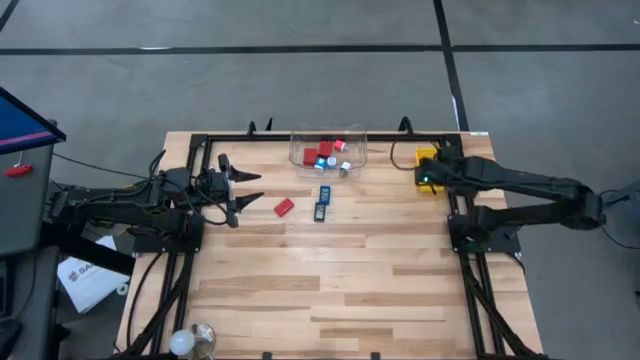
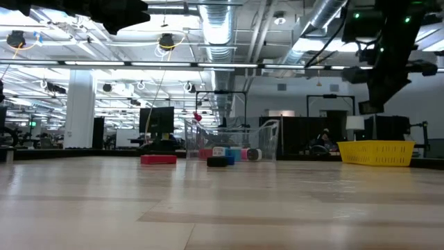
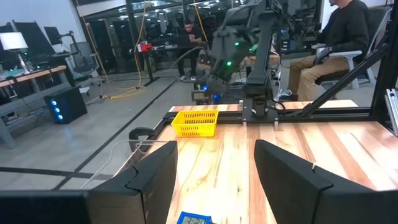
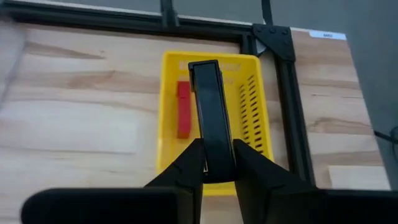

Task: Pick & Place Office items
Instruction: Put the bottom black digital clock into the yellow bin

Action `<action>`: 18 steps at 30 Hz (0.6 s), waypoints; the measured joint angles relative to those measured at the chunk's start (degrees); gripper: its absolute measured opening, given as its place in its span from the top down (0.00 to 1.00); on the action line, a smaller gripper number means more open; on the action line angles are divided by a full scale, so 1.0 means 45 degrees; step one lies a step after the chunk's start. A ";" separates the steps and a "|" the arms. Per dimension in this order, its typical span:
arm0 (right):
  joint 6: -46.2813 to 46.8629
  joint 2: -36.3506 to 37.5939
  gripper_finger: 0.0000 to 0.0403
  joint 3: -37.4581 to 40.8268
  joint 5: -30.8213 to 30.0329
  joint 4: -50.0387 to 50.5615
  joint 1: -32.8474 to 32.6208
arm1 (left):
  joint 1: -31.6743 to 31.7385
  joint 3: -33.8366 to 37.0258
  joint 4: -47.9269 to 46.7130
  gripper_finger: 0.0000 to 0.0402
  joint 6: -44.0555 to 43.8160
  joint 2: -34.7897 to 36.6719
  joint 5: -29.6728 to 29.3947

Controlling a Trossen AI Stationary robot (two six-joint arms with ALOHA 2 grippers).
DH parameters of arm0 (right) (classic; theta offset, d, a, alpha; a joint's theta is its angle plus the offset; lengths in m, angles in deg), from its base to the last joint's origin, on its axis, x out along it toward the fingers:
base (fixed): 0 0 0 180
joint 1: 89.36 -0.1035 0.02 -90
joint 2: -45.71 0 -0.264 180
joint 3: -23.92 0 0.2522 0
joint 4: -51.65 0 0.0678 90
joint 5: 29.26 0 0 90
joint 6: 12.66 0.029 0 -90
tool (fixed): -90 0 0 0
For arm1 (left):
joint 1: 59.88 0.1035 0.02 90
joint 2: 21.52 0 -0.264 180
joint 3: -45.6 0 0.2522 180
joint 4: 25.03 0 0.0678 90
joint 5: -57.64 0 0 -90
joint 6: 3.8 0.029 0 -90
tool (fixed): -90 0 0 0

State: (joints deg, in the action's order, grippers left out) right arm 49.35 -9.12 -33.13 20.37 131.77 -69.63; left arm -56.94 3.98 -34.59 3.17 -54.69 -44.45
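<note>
My right gripper needs to keep hold of the black digital clock (image 4: pixel 208 112) until the clock is lower, because it hangs high above the yellow tray in the right wrist view.
My right gripper (image 4: pixel 217 160) hangs over the yellow tray (image 4: pixel 258 124) at the table's far right, shut on a black digital clock (image 4: pixel 208 112). A red piece (image 4: pixel 183 109) lies in the tray. A clear tub (image 1: pixel 328 150) at the far middle holds red and blue-and-white pieces. In front of the tub, on the bare wood, lie a red block (image 1: pixel 284 207) and two blue-black rectangles (image 1: pixel 322 193), (image 1: pixel 320 211). My left gripper (image 1: pixel 246 190) is open and level at the far left, pointing toward these pieces. My right gripper pinches the black digital clock between its two fingers (image 4: pixel 245 158) at the clock's near end (image 4: pixel 217 163). The fingers slant down from above and lie along the clock, which juts forward past the fingertips. The clock is lifted clear over the tray.
A black frame rail (image 1: pixel 330 138) runs along the far edge and down both sides. A white rounded object (image 1: pixel 184 343) sits at the near left corner. A person (image 3: pixel 339 37) sits beyond the table's right side. Bare wood fills the table's near half.
</note>
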 joint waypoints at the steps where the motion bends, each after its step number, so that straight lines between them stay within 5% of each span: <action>1: -0.0361 0.0042 0.86 0.0093 0.0085 -0.0172 0.0391 | -0.0004 0.0000 0.0014 0.48 -0.0014 0.0000 -0.0001; 11: -0.2349 -0.0298 0.85 0.0256 0.0587 -0.1022 0.2680 | -0.0005 0.0000 0.0011 0.48 -0.0022 0.0000 0.0004; 18: -0.3711 -0.1022 0.85 0.2101 0.1660 -0.4055 0.3974 | -0.0005 0.0000 -0.0052 0.48 -0.0045 0.0005 0.0003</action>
State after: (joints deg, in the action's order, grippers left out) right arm 32.65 -13.72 -23.68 27.84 113.52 -51.75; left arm -56.96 3.98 -34.82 2.97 -54.66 -44.44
